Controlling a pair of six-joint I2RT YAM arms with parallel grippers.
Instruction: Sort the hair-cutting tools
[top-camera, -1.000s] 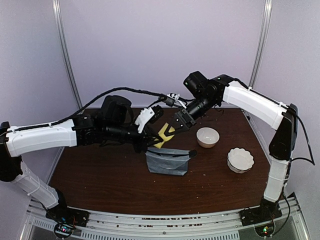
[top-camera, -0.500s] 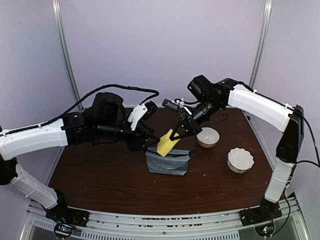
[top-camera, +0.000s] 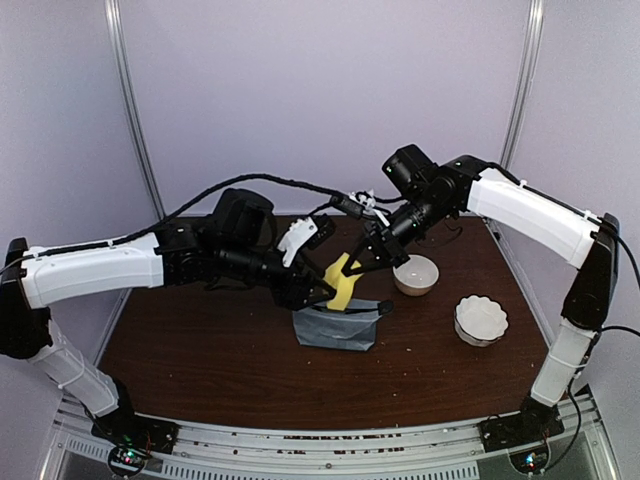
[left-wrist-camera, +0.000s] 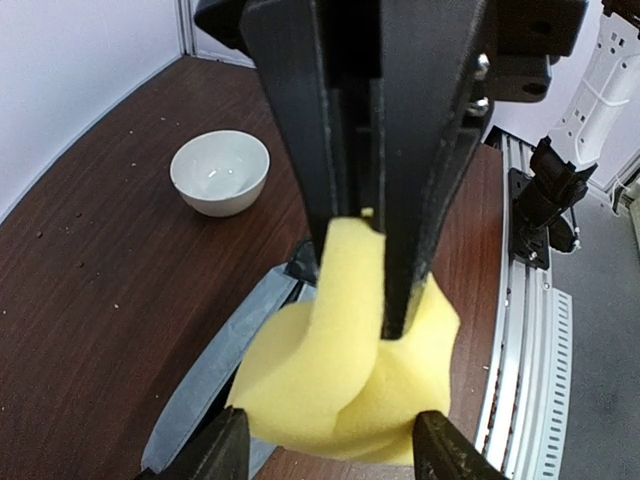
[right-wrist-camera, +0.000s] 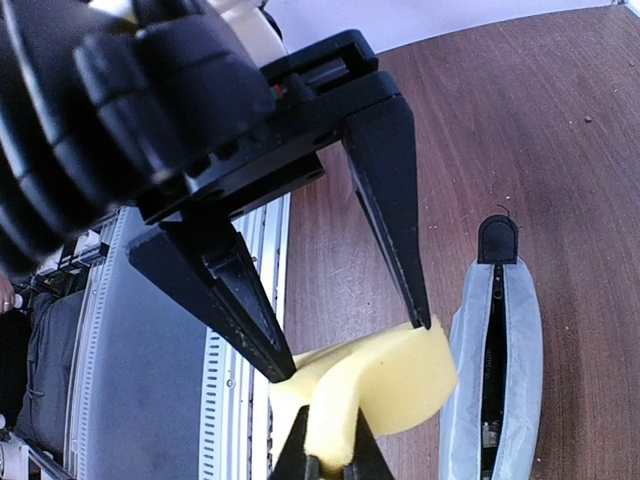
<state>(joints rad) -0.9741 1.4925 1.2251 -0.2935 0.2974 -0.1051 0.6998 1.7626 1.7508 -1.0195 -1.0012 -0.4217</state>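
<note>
My left gripper needs to move about 2 cm farther to the right, toward the sponge, before it closes, because its fingers only reach the near edge of the sponge.
A folded yellow sponge (top-camera: 341, 283) hangs above the grey zip pouch (top-camera: 335, 328). My right gripper (right-wrist-camera: 330, 465) is shut on a pinched fold of the sponge (right-wrist-camera: 390, 385). My left gripper (left-wrist-camera: 335, 440) stands open, its two fingertips spread to either side of the sponge (left-wrist-camera: 340, 370) at its edges. In the overhead view both grippers meet over the pouch, the left gripper (top-camera: 322, 291) from the left and the right gripper (top-camera: 362, 262) from the back right. The pouch (right-wrist-camera: 500, 370) lies unzipped with a dark inside. The hair-cutting tools are hidden.
Two white bowls stand right of the pouch: a smooth bowl (top-camera: 415, 274) and a scalloped bowl (top-camera: 481, 319) nearer the front right. The smooth bowl (left-wrist-camera: 220, 172) also shows behind the sponge. The brown table (top-camera: 200, 350) ends at a metal rail in front.
My right gripper has shut on the sponge and my left gripper has opened, letting it go. Both grippers stayed close together above the pouch.
</note>
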